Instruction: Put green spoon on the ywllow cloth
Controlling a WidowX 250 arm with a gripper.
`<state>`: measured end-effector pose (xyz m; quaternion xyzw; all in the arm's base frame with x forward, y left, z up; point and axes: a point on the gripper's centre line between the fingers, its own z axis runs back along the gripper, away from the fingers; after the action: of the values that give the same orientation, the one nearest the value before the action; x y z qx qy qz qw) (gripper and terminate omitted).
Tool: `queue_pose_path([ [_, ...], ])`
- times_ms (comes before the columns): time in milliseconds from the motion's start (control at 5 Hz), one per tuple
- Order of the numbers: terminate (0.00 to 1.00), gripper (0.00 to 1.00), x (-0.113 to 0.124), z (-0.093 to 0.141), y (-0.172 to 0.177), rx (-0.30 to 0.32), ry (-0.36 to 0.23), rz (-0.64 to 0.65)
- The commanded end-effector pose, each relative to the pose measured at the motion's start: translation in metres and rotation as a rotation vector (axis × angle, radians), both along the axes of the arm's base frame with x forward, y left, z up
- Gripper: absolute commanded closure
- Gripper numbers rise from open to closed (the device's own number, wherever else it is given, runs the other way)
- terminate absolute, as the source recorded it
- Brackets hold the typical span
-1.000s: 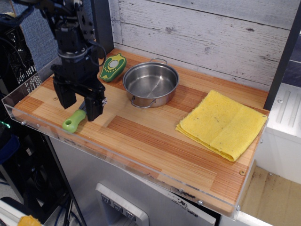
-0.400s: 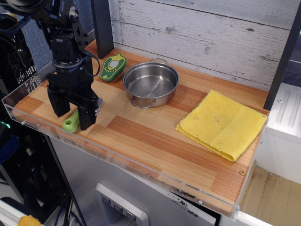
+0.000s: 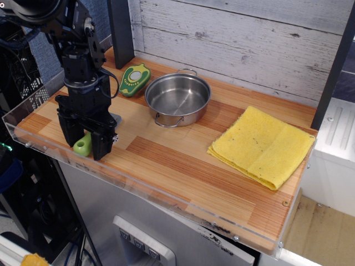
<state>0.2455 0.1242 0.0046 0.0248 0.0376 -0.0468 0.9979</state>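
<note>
Next, my gripper picks up the green spoon by its lime-green handle (image 3: 84, 144) to put it on the yellow cloth (image 3: 262, 145).
The green spoon (image 3: 83, 145) lies on the wooden table near its front left edge; only the end of its lime-green handle and a bit of the grey head show. My gripper (image 3: 83, 143) is lowered over it with one finger on each side of the handle, jaws open around it. The yellow cloth (image 3: 262, 145) lies folded at the right end of the table, far from the gripper.
A steel pot (image 3: 177, 98) stands at the middle back. A dark green and yellow avocado toy (image 3: 133, 79) lies left of it. A clear plastic rim (image 3: 138, 185) runs along the table's front edge. A dark post (image 3: 121, 30) stands at the back left.
My gripper has moved left and down towards the table's front left, coming to straddle the spoon's handle. The spoon has not moved.
</note>
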Motion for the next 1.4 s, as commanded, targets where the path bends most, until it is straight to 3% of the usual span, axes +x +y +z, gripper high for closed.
queue_pose_path([
  [0,0.0,1.0,0.0,0.001,-0.003,0.0,-0.015,0.014],
  [200,0.0,1.0,-0.002,0.009,-0.003,0.013,-0.028,0.032],
  [400,0.0,1.0,-0.001,0.04,-0.005,0.034,-0.096,0.083],
  [600,0.0,1.0,0.014,0.09,-0.025,0.009,-0.233,0.096],
  [800,0.0,1.0,0.039,0.115,-0.061,-0.045,-0.29,0.004],
  [1200,0.0,1.0,0.082,0.101,-0.166,-0.025,-0.186,-0.263],
])
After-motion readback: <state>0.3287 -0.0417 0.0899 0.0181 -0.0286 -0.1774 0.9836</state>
